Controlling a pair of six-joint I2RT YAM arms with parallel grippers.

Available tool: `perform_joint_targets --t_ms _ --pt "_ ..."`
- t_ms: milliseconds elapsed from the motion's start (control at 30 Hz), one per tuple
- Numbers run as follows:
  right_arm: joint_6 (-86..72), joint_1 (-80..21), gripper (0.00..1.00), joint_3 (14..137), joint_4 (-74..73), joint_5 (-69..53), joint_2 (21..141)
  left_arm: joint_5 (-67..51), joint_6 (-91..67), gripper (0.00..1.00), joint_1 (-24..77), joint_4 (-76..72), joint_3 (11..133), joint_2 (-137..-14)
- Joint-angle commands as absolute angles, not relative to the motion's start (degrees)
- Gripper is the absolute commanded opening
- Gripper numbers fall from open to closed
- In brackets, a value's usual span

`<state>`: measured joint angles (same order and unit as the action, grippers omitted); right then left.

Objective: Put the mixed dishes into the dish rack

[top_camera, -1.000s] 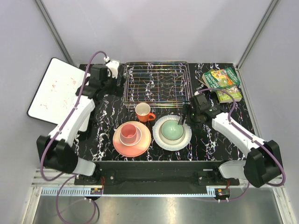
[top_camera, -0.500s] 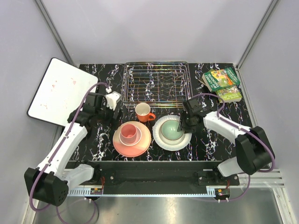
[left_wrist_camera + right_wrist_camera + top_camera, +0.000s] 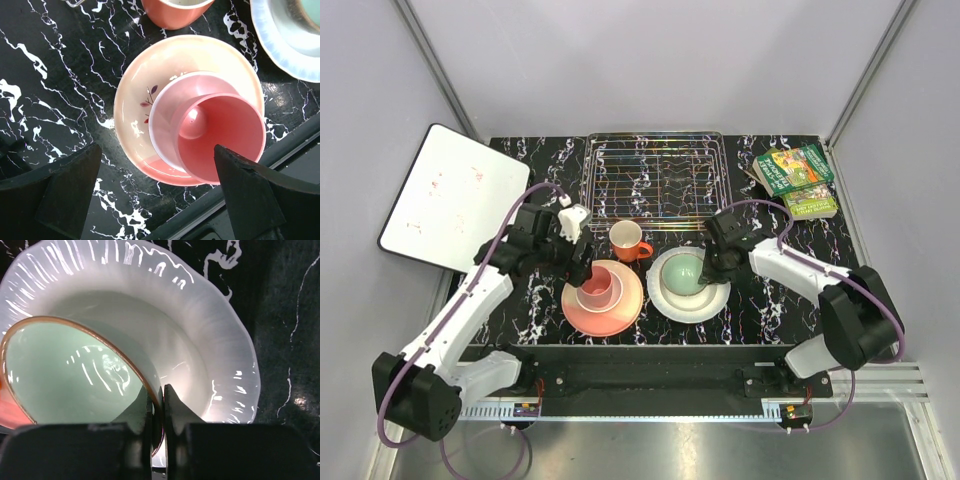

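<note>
My left gripper's fingers are above the pink cup's rim in the left wrist view, so it needs to go lower before it closes on the cup.
The pale green bowl (image 3: pixel 684 273) (image 3: pixel 65 375) sits in the white plate (image 3: pixel 712 300) (image 3: pixel 200 325) at front centre-right. My right gripper (image 3: pixel 711 262) (image 3: pixel 159 395) is shut on the bowl's brown-edged right rim, one finger inside and one outside. The pink cup (image 3: pixel 595 288) (image 3: pixel 215 137) stands on the pink plate (image 3: pixel 620 312) (image 3: pixel 165 60) with a dark sprig motif. My left gripper (image 3: pixel 582 252) (image 3: pixel 157 152) hovers open just above them, fingers wide on either side. The orange mug (image 3: pixel 626 240) (image 3: pixel 175 12) stands behind the pink plate. The wire dish rack (image 3: pixel 655 140) holds nothing.
A whiteboard (image 3: pixel 450 195) lies off the table's left edge. Green-covered books (image 3: pixel 797 178) lie at the back right. The black marbled table ends at a metal rail (image 3: pixel 650 365) close in front of the plates. The mug stands between the plates and the rack.
My left arm swung from beside the rack's left end forward to over the pink plate and cup. My right gripper moved in and closed on the green bowl's rim.
</note>
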<state>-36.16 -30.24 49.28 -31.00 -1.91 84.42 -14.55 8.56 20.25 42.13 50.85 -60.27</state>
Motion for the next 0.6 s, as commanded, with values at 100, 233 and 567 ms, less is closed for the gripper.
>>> perform_joint_targets --t_ms 100,233,567 --pt "-35.4 -32.1 0.0 52.8 -30.7 2.8 86.1 -13.7 6.7 0.92 21.6 38.6 51.2 -64.2" --pt "-34.8 -32.5 0.0 55.3 -33.4 4.7 84.5 -12.5 6.6 0.84 23.4 39.2 52.1 -67.1" --pt "-29.4 -32.9 0.0 74.2 -45.6 18.2 78.1 -11.5 6.8 0.24 25.1 39.5 52.7 -70.0"
